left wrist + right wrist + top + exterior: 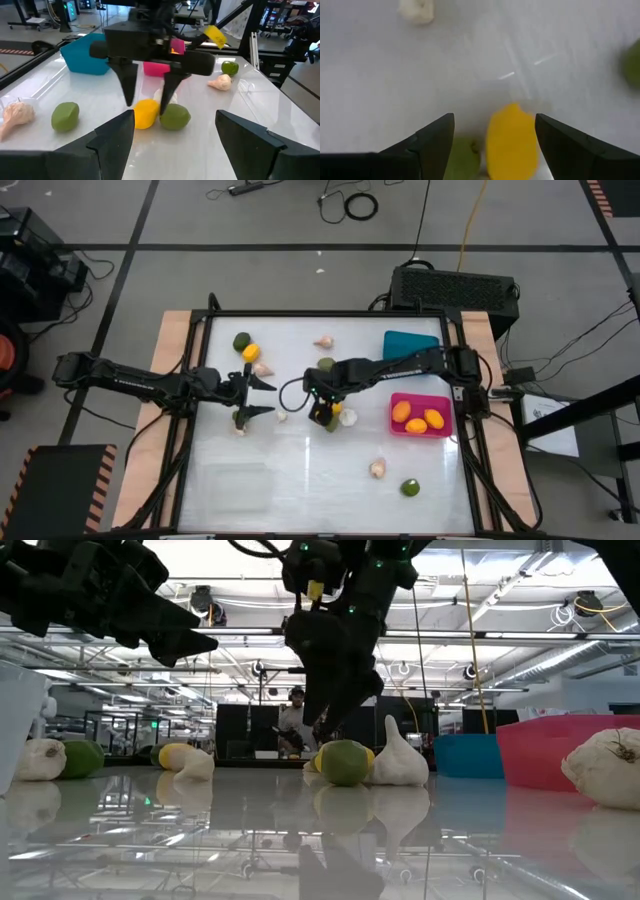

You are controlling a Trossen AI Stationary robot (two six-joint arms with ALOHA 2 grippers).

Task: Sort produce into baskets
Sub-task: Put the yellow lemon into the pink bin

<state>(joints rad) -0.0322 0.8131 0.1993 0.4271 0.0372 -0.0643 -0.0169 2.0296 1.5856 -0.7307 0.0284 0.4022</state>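
The yellow fruit goes into the magenta basket (445, 402), so my right gripper will grab its rounded sides next.
My right gripper (321, 410) points down, open, over a cluster near the table's middle. Its fingers stand on either side of a yellow fruit (512, 145). A lime (175, 116) and a garlic bulb (398, 755) lie against that fruit. My left gripper (268, 397) is open and empty, level above the table just left of the cluster. The magenta basket (445, 402) holds orange fruits. The teal basket (410, 345) stands behind it. More limes, a yellow fruit (250, 352) and garlic bulbs lie scattered on the table. My right gripper comes at the yellow fruit from above, fingers pointing down, with the fruit and part of the lime in view between them. The fruit rests on the table. I cannot tell whether either finger touches it.
A clear bin (235, 485) sits at the near left. A garlic bulb (378, 468) and a lime (410, 487) lie at the near right. A lime (241, 341) and garlic (323, 341) lie toward the far edge. A small garlic (240, 428) lies under my left gripper.
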